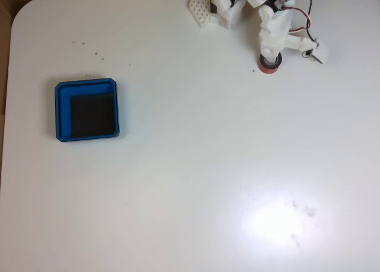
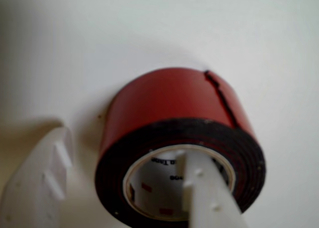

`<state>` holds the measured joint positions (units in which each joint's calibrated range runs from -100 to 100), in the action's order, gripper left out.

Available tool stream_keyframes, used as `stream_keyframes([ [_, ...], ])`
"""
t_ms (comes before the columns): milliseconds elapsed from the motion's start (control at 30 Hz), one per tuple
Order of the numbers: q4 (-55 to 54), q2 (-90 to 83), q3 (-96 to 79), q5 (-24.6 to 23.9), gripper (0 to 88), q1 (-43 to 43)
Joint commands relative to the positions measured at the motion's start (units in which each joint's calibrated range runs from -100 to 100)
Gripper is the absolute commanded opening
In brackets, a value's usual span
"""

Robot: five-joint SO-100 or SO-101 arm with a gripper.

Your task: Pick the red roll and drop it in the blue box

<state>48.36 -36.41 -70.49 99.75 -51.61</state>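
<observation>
I need to grab the red roll by its ring wall [image 1: 268,69] next with my gripper, to drop it in the blue box.
The red roll [image 1: 268,68] lies flat on the white table at the upper right of the fixed view, directly under my white gripper [image 1: 270,58]. In the wrist view the red roll [image 2: 169,96] shows its red side, dark face and pale hollow centre. My gripper [image 2: 124,148] is open and straddles the roll's wall. One white finger [image 2: 204,188] reaches into the hollow centre, while the other finger [image 2: 40,183] stands outside to the left, a gap away from the roll. The blue box [image 1: 62,111] with its black bottom sits far off at the left, with nothing in it.
The arm's base [image 1: 231,5] and red and black wires [image 1: 300,22] stand at the table's top edge. The table's rounded corner [image 1: 24,10] and left edge border a brown floor. A wide stretch of bare white tabletop [image 1: 190,117] separates roll and box.
</observation>
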Motion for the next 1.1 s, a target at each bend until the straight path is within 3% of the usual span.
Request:
stream_keyframes([
  [0,-0.26,0.12,-1.20,0.25,18.8,-0.22],
  [567,-0.26,0.04,-2.37,0.25,17.9,-0.13],
  [867,-0.26,-0.05,-2.10,-0.28,1.1,0.07],
  [1067,-0.26,-0.21,-2.01,-0.28,0.5,0.26],
])
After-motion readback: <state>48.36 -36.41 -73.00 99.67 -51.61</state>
